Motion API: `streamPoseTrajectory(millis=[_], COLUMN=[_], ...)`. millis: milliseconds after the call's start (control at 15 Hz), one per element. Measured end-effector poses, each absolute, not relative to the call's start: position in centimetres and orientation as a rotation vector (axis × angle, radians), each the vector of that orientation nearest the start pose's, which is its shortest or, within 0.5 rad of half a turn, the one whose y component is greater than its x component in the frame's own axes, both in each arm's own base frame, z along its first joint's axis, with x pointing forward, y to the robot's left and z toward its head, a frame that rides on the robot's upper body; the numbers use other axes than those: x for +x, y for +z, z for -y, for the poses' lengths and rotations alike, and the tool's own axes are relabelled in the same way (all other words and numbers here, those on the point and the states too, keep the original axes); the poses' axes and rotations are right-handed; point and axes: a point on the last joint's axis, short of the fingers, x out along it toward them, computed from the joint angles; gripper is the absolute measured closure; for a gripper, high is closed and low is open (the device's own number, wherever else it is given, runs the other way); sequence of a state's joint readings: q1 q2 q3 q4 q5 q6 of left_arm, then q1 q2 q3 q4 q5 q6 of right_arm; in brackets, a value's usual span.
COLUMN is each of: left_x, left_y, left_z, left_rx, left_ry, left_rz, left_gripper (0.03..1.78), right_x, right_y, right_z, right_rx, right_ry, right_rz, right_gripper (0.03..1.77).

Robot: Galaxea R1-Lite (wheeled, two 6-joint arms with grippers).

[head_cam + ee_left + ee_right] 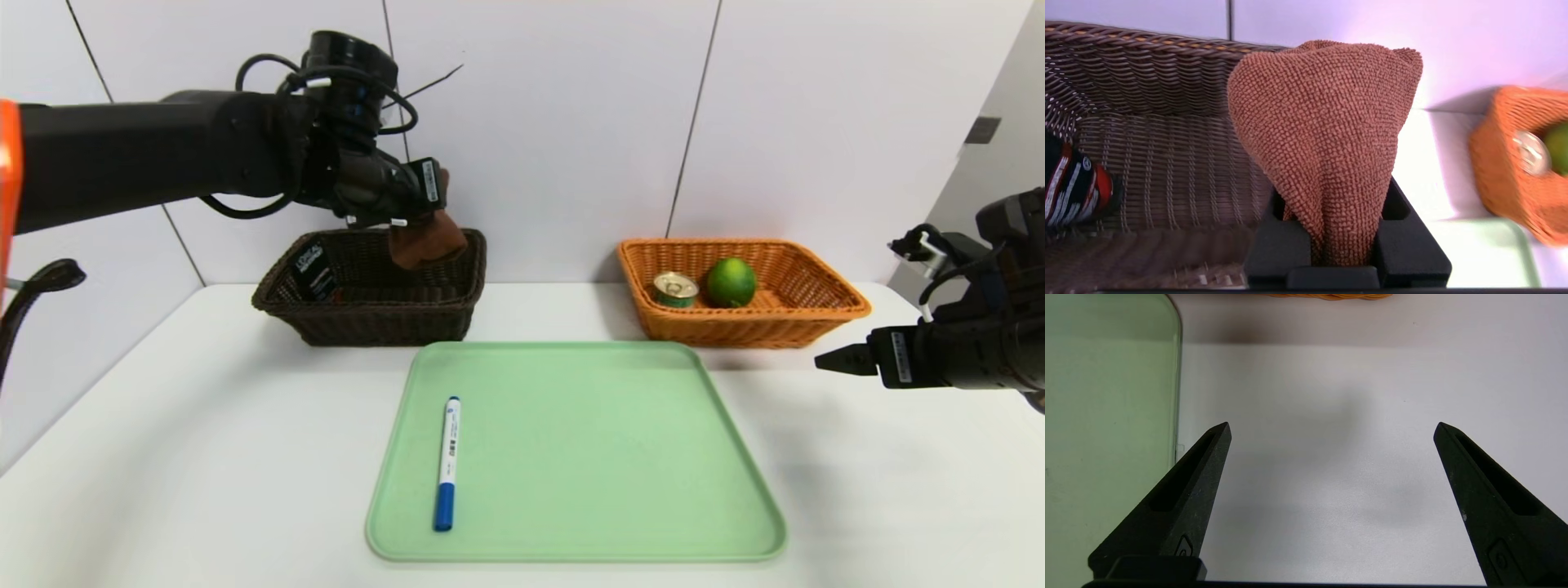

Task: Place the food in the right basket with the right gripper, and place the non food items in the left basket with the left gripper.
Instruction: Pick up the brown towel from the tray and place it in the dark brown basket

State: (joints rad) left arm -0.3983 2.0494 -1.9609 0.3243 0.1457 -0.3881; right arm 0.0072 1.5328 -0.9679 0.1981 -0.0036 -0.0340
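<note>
My left gripper needs to lower the brown towel into the dark brown basket before releasing it, as the towel's lower edge hangs above the bottom of the dark brown basket [367,322].
My left gripper [429,219] is shut on the brown towel [426,239], which hangs over the right end of the dark brown left basket [367,322]. In the left wrist view the towel [1327,139] fills the space between the black fingers [1278,249]. The dark tube [313,269] leans inside that basket. The lime [731,282] and the small tin can [675,289] lie in the orange right basket [816,314]. A white marker with a blue cap [447,463] lies on the green tray [588,457]. My right gripper [837,359] hovers open and empty beside the tray.
White table [204,457] with a wall close behind the baskets. In the right wrist view, bare table [1331,457] lies between the tray's edge [1177,396] and the orange basket's base [1331,296]. A black cable [33,294] curves at the far left.
</note>
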Motion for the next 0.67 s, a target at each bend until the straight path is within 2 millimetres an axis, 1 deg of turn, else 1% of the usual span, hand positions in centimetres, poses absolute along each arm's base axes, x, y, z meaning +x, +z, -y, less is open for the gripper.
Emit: streamPoseTrajectory(millis=[267,467,667], left_x=[41.1,42.2,43.0], left_y=[25.0,23.2,21.9], left_z=[15.7,15.7,15.6], left_rx=[-0.252,-0.227,-0.215], left_ry=[-0.148,-0.137,-0.128], left_rz=[-0.477,-0.502,-0.526], left_gripper=[1.46,1.46,1.06], right_x=[25.0,25.0,24.9], right_y=[19.8,19.7,19.5], right_z=[-0.2,-0.2,-0.3], right_rx=[-0.038,-0.039,-0.040], right_ry=[0.015,0.016,0.019], right_rz=[-0.768,-0.774,-0.779], right_gripper=[0.09,0.09,0.09])
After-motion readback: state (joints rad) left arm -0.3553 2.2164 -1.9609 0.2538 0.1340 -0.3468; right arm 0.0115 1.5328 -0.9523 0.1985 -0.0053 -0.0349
